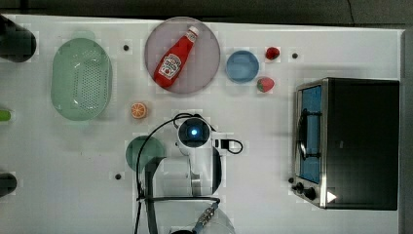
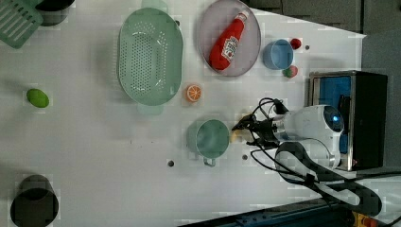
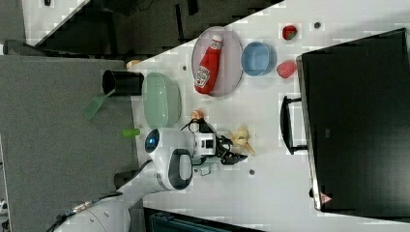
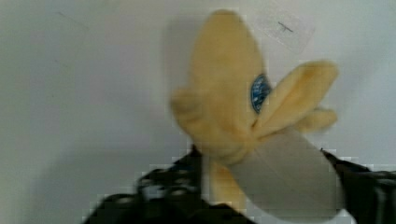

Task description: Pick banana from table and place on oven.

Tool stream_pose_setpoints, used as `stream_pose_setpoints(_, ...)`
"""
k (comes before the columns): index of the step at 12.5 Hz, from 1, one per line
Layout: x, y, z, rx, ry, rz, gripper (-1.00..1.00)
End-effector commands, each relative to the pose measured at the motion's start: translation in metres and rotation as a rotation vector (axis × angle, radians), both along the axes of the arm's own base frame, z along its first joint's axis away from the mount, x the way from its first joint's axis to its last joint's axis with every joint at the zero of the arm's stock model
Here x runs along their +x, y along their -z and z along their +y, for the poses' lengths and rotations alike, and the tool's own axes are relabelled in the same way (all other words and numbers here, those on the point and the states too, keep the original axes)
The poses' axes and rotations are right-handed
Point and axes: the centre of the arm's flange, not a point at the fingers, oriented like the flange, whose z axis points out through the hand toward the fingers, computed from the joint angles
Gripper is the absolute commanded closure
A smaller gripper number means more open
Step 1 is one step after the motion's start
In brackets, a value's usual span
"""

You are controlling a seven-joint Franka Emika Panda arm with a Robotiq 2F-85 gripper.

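Observation:
The gripper grabs the banana by its pale end point(image 4: 287, 177) next, beside the peeled flaps, to put the banana on the oven.
The banana point(image 4: 233, 107) is a pale-yellow plush fruit with peeled flaps, lying on the white table point(image 1: 58, 161). In the right view the banana point(image 3: 240, 138) lies between the arm and the oven handle. My gripper point(image 4: 266, 196) is open, its dark fingers point(image 4: 163, 191) standing on either side of the banana's lower end. In the left view the gripper point(image 2: 246, 133) reaches the banana point(image 2: 235, 137) beside a green cup. The oven point(image 1: 363, 141) stands at the top view's right, black top bare, door shut. My arm point(image 1: 195, 132) hides the banana in the top view.
A green cup point(image 2: 213, 138) sits right next to the banana. An orange slice point(image 1: 139, 110), a green colander point(image 1: 80, 78), a ketchup bottle point(image 1: 175, 57) on a plate point(image 1: 204, 73), a blue bowl point(image 1: 242, 66) and two strawberries point(image 1: 265, 84) lie further off.

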Motion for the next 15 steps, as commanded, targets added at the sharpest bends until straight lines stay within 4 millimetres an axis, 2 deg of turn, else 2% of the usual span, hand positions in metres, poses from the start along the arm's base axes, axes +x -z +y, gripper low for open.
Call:
stream_pose_setpoints(1, 0.023, -0.024, -0.002, 0.001, 0.081, -0.099, 0.05)
stream_pose_setpoints(3, 0.024, -0.026, -0.002, 0.002, 0.08, -0.106, 0.48)
stream_pose_setpoints(5, 0.026, -0.031, -0.002, 0.002, 0.08, -0.116, 0.5)
stream_pose_setpoints(7, 0.033, -0.052, -0.002, 0.003, 0.08, -0.16, 0.5)
stream_pose_setpoints(10, 0.054, -0.122, -0.001, 0.006, 0.079, -0.283, 0.5)
stream_pose_setpoints(15, 0.055, -0.261, -0.011, -0.022, 0.098, -0.305, 0.5)
